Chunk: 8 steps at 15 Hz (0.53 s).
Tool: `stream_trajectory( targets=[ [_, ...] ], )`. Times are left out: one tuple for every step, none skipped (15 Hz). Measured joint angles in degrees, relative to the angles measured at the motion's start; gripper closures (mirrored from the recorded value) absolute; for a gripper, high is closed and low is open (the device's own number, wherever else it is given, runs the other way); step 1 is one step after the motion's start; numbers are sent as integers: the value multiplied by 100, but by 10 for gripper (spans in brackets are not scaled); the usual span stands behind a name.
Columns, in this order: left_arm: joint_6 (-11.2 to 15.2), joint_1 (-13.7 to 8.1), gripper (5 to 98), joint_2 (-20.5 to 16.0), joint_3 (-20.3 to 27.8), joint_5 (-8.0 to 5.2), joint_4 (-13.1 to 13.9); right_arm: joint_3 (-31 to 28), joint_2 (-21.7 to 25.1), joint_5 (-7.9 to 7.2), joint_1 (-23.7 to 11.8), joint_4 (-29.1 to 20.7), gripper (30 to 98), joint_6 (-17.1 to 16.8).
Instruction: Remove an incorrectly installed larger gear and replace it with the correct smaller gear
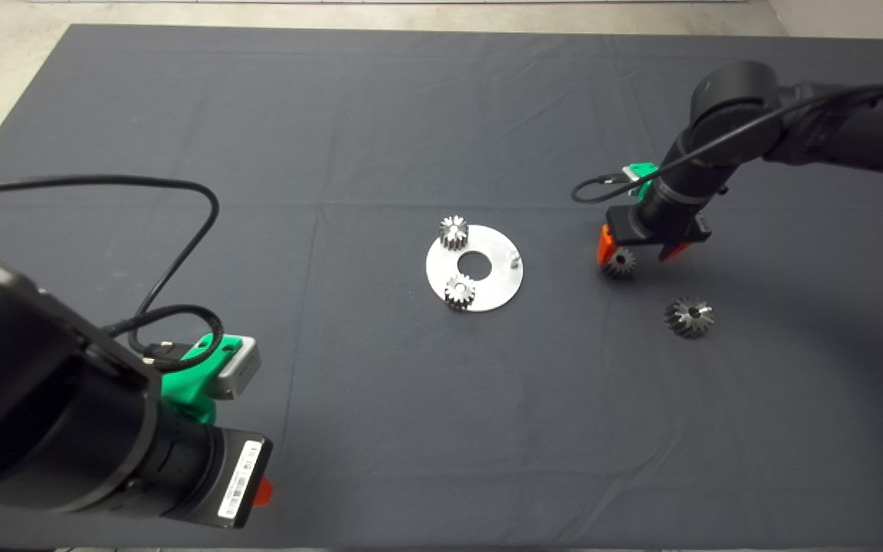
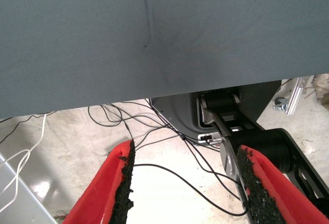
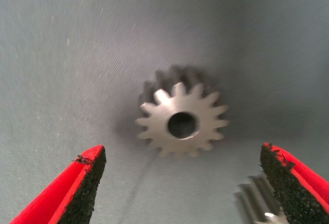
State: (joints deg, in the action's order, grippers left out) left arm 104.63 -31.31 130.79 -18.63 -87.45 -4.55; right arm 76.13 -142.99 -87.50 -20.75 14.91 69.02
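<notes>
The smaller gear will next be picked up by its outer teeth (image 1: 632,267) with my right gripper, so that the smaller gear's centre hole stays free for the bare peg (image 1: 516,259).
The smaller gear (image 1: 619,262), dark with a wide centre hole, lies flat on the mat to the right of the round silver plate (image 1: 490,290). My right gripper (image 1: 638,253) hangs just above it, open, with one red finger on each side. In the right wrist view the smaller gear (image 3: 182,121) sits between the open fingers (image 3: 87,183), untouched. The larger gear (image 1: 688,317) lies on the mat just nearer and to the right, and its toothed edge shows in the right wrist view (image 3: 257,203). My left gripper (image 1: 259,491) is parked at the lower left, open and empty (image 2: 182,183).
The plate carries two small silvery gears (image 1: 454,231) (image 1: 459,292) and a bare short peg (image 1: 514,258) around its centre hole. The left wrist view shows the mat's edge (image 2: 154,95) and the floor with cables (image 2: 169,131) beyond it.
</notes>
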Motion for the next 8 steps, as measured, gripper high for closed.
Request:
stream_trajectory(
  targets=[
    [0,0,543,0,0,0,0,7,-4,6,27,5,494,0],
    [0,0,543,0,0,0,0,24,-4,0,28,9,494,0],
    [0,2,543,0,0,0,0,38,-22,-4,27,16,494,0],
    [0,2,543,1,0,0,0,39,-48,-15,30,18,494,0],
    [0,5,543,2,0,0,0,39,-72,-15,33,24,494,0],
    [2,27,543,13,0,-3,0,38,-109,-10,44,28,494,0],
    [2,59,543,33,0,0,0,38,-127,2,65,30,494,0],
    [7,80,543,63,-2,0,-2,38,-130,2,77,49,494,-1]
  ],
)
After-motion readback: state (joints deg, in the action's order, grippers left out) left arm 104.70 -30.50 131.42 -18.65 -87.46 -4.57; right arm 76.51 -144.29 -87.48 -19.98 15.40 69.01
